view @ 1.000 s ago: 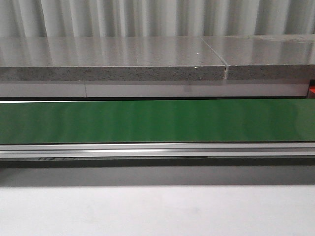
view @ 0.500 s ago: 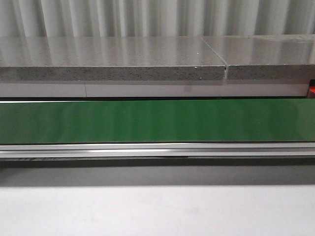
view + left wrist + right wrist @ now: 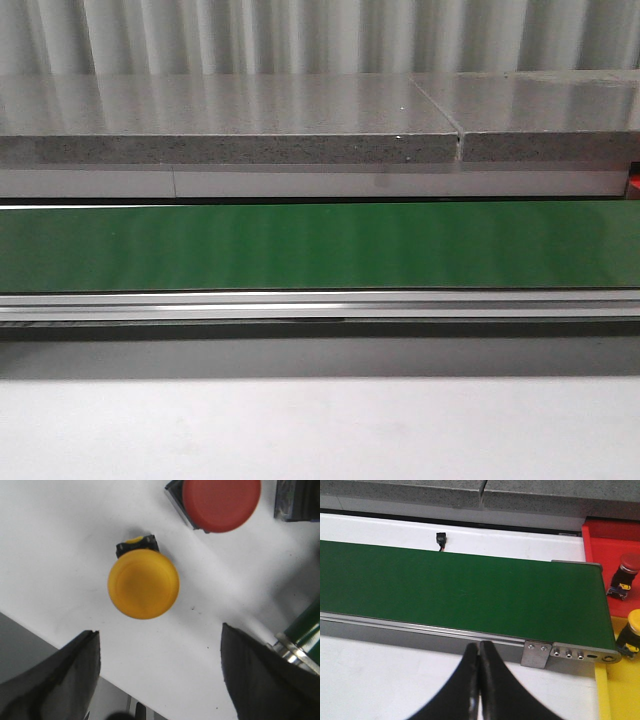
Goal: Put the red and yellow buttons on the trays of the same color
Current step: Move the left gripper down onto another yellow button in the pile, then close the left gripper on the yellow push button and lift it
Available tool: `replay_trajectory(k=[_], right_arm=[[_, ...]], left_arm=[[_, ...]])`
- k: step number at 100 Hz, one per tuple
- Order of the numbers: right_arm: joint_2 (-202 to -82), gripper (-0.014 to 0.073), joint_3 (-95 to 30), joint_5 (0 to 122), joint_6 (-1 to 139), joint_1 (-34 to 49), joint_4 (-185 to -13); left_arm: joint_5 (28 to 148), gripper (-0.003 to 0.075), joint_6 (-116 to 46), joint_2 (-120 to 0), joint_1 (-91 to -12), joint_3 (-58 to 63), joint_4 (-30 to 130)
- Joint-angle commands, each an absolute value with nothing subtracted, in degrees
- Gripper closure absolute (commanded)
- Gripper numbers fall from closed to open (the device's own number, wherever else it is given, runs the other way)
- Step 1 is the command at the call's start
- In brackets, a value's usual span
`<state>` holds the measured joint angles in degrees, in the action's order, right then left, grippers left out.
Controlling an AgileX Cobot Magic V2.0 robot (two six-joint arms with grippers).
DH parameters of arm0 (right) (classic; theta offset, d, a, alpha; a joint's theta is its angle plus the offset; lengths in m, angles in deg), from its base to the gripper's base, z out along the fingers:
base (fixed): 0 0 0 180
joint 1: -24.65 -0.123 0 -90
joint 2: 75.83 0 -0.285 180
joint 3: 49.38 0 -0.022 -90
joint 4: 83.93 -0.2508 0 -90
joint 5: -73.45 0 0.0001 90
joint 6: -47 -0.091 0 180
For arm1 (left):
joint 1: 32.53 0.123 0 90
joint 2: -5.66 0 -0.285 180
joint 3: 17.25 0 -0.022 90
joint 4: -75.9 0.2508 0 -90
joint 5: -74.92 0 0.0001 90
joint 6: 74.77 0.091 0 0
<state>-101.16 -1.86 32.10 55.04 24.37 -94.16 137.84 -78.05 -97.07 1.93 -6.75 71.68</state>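
Observation:
My left gripper's fingers stop short of the yellow button [image 3: 143, 584], so closing now would miss it. The left gripper should next move about 4 cm down and about 3 cm across toward the button, before it closes.
In the left wrist view a yellow button [image 3: 143, 583] stands on the white table, seen from above, with a red button [image 3: 221, 503] beyond it. My left gripper [image 3: 159, 652] hangs open above the table, the yellow button just ahead of its fingers, untouched. In the right wrist view my right gripper [image 3: 479, 650] is shut with nothing in it, near the conveyor's front rail. A red button [image 3: 626, 575] sits on the red tray [image 3: 605, 532] and a yellow button [image 3: 633, 630] on the yellow tray [image 3: 620, 690] at the belt's end. No gripper shows in the front view.
The green conveyor belt [image 3: 320, 245] crosses the table, with a metal rail [image 3: 320, 305] in front and a grey stone ledge [image 3: 230, 125] behind. A small black connector [image 3: 440, 541] lies behind the belt. A dark block [image 3: 297, 500] sits beside the red button.

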Motion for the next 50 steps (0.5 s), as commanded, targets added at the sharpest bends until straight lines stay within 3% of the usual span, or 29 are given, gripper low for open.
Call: replay_trajectory(k=[1,39,50], right_arm=[[-101.7,0.0666,-3.2,36.4,55.6,24.2,-94.0],[-101.7,0.0666,-3.2,36.4,55.6,24.2,-94.0],[-101.7,0.0666,-3.2,36.4,55.6,24.2,-94.0]], left_arm=[[138.4,0.0226,-78.0,-96.8,2.0,-9.0,71.8],[135.6,0.0229,-78.2,-102.2,2.0,-12.8,72.2],[135.9,0.026,-78.2,-103.6,2.0,-12.8,72.3]])
